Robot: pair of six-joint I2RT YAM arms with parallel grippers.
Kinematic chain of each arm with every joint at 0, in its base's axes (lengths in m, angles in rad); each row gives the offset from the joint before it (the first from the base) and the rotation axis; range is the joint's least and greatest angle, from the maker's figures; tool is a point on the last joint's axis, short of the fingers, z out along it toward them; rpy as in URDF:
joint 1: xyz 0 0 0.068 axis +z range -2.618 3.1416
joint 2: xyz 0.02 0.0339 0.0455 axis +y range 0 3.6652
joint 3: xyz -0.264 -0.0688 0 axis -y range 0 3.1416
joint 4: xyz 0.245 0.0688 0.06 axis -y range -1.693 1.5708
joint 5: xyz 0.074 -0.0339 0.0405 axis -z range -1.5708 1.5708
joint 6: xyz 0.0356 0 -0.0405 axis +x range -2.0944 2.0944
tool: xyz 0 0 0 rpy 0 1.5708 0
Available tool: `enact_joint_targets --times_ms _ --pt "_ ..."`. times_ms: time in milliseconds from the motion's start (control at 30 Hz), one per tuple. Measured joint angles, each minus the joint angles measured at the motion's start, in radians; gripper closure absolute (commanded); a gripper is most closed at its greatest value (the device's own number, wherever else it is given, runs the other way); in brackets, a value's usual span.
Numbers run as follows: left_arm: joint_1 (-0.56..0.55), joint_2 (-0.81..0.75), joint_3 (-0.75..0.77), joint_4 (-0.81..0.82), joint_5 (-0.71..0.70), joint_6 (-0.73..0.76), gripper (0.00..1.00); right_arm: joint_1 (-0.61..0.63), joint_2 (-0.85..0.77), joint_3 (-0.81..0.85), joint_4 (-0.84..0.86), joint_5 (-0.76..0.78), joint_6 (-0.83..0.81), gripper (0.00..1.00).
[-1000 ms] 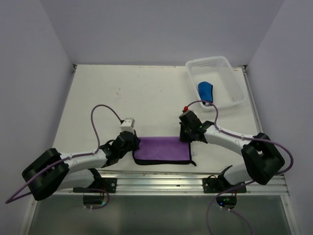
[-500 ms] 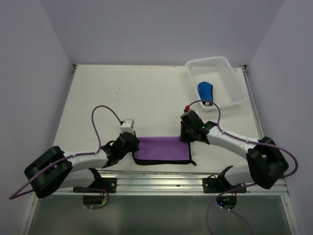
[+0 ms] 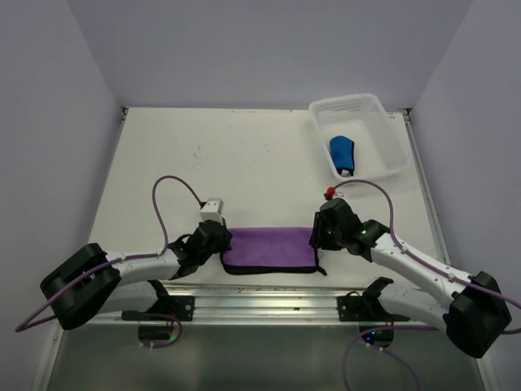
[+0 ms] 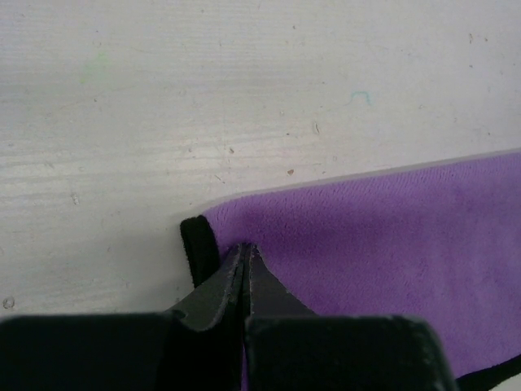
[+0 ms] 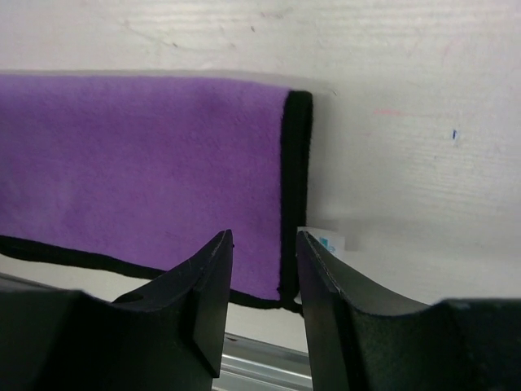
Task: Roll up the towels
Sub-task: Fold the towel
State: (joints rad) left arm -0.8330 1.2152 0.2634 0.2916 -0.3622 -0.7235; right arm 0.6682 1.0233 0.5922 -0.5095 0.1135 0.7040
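Note:
The right gripper grabs the purple towel by its dark end hem beside the white label next, to fold that end of the towel over for rolling.
The purple towel (image 3: 269, 249) lies as a flat folded strip with a dark hem near the table's front edge. In the left wrist view its left corner (image 4: 366, 244) sits at the tips of my left gripper (image 4: 244, 249), which is shut and pinches the cloth just inside the hem. My right gripper (image 5: 264, 236) is open and hangs over the towel's right hem (image 5: 297, 163), holding nothing. In the top view it (image 3: 319, 238) stands at the towel's right end. The blue towel (image 3: 343, 152) lies bunched in the white basket (image 3: 319, 128).
The basket stands at the back right corner. A metal rail (image 3: 269, 303) runs along the front edge just below the purple towel. A small white label (image 5: 326, 242) pokes out at the towel's right hem. Walls close in the table on three sides.
My right gripper has opened, let go of the purple towel's right end and drawn back to the right and nearer the front. The left gripper and the towel have stayed put.

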Motion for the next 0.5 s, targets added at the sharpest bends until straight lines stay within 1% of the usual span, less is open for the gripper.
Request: enact_joint_targets --times_ms 200,367,500 --pt "0.0 0.0 0.0 -0.001 0.002 0.0 1.0 -0.001 0.032 -0.045 -0.01 -0.003 0.012 0.58" --pt "0.0 0.0 0.0 -0.001 0.006 0.0 1.0 -0.002 0.041 -0.076 0.03 -0.026 0.016 0.59" --pt "0.0 0.0 0.0 -0.001 0.009 0.001 1.0 -0.002 0.079 -0.089 0.061 -0.037 0.019 0.61"
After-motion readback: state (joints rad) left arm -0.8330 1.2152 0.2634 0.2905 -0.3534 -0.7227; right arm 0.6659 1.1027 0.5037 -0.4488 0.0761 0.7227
